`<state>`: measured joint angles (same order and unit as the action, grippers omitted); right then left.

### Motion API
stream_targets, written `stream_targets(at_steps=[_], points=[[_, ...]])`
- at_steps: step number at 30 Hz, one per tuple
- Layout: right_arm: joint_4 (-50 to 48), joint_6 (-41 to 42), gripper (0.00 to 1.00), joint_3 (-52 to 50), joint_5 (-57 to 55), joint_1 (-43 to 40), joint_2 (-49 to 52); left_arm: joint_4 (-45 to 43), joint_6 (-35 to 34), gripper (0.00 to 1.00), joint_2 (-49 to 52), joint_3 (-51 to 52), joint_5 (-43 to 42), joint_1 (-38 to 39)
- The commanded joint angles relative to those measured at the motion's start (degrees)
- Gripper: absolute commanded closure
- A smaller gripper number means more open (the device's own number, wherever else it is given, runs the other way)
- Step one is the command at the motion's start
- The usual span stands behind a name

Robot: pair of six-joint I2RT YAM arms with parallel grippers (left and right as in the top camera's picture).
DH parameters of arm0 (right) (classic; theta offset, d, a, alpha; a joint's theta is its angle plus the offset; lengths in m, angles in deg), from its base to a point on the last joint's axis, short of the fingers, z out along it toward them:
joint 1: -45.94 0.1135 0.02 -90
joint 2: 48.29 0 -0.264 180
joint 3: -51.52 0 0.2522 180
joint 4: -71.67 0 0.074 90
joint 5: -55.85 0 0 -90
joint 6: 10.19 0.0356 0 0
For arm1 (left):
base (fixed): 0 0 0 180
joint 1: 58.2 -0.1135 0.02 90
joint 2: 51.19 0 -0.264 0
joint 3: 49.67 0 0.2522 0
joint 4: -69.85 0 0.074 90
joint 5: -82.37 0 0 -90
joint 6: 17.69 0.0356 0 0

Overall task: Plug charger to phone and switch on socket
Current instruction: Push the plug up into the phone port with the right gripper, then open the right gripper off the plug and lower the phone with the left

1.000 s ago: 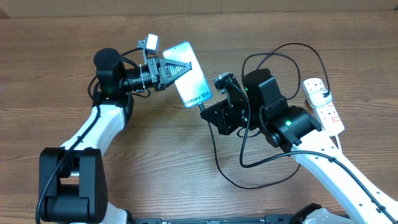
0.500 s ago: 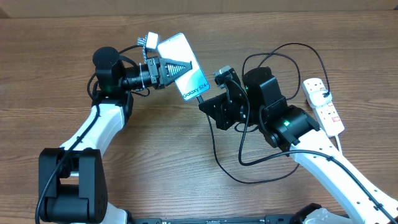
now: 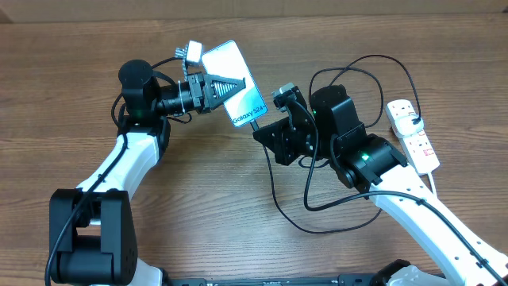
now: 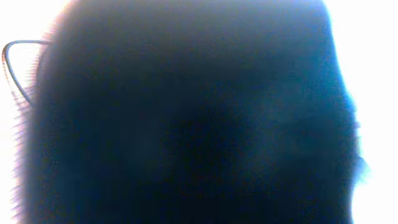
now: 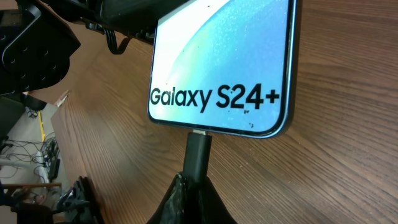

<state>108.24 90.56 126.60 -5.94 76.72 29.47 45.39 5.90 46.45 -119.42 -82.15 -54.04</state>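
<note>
I should let go of the connector (image 5: 198, 154) with my right gripper: only a sliver of its tip shows, so it would stay in the phone's bottom edge if I opened now.
My left gripper (image 3: 219, 87) is shut on the phone (image 3: 232, 83) and holds it tilted above the table, its light blue screen facing up. In the left wrist view the phone's dark back (image 4: 186, 124) fills the picture. My right gripper (image 3: 259, 129) is shut on the black connector (image 5: 198, 154) of the charger cable (image 3: 274, 191). In the right wrist view the connector tip meets the bottom edge of the phone (image 5: 224, 56), under the "Galaxy S24+" text. I cannot tell how deep it sits. The white socket strip (image 3: 417, 139) lies at the far right.
The black cable loops over the table behind and below my right arm, up to the white plug head (image 3: 402, 112) on the strip. The strip's white cord runs down under my right arm. Bare wooden table (image 3: 198, 199) lies between the arms.
The phone has shifted a little up and to the left in my left gripper. My right gripper followed with the connector, which now meets the phone's bottom edge.
</note>
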Motion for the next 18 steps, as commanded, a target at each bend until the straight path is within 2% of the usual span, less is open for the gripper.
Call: stream_targets(at_steps=[1, 4, 5, 9, 12, 15, 18], points=[[-6.6, 1.6, 0.96, 3.6, -1.8, -0.5, -1.1, 0.7, 4.0, 0.96, 0.2, 2.4, -10.6, 4.4], [-4.6, 1.7, 0.96, 3.6, -1.8, -0.5, -1.1, 0.7, 4.1, 0.96, 0.2, 2.4, -10.6, 4.4], [-4.8, 1.7, 0.93, 3.6, -1.8, -0.5, -1.1, 0.7, 4.5, 0.96, 0.2, 2.4, -10.4, 4.4], [-5.7, 1.7, 0.73, 3.6, -1.8, -0.5, -1.1, 0.7, 5.0, 0.96, 0.2, 2.4, -9.3, 4.4], [-2.7, 1.7, 0.49, 3.6, -1.8, -0.6, -1.1, 0.7, 5.9, 0.96, 0.2, 2.4, -8.0, 4.4], [0.1, 1.7, 0.37, 3.7, -1.8, -1.2, -1.4, 1.0, 9.1, 0.96, 0.2, 2.4, -4.3, 4.4], [3.1, 1.7, 0.24, 3.7, -1.8, -2.4, -2.9, 5.0, 11.3, 0.96, 0.2, 2.4, 0.3, 4.5]])
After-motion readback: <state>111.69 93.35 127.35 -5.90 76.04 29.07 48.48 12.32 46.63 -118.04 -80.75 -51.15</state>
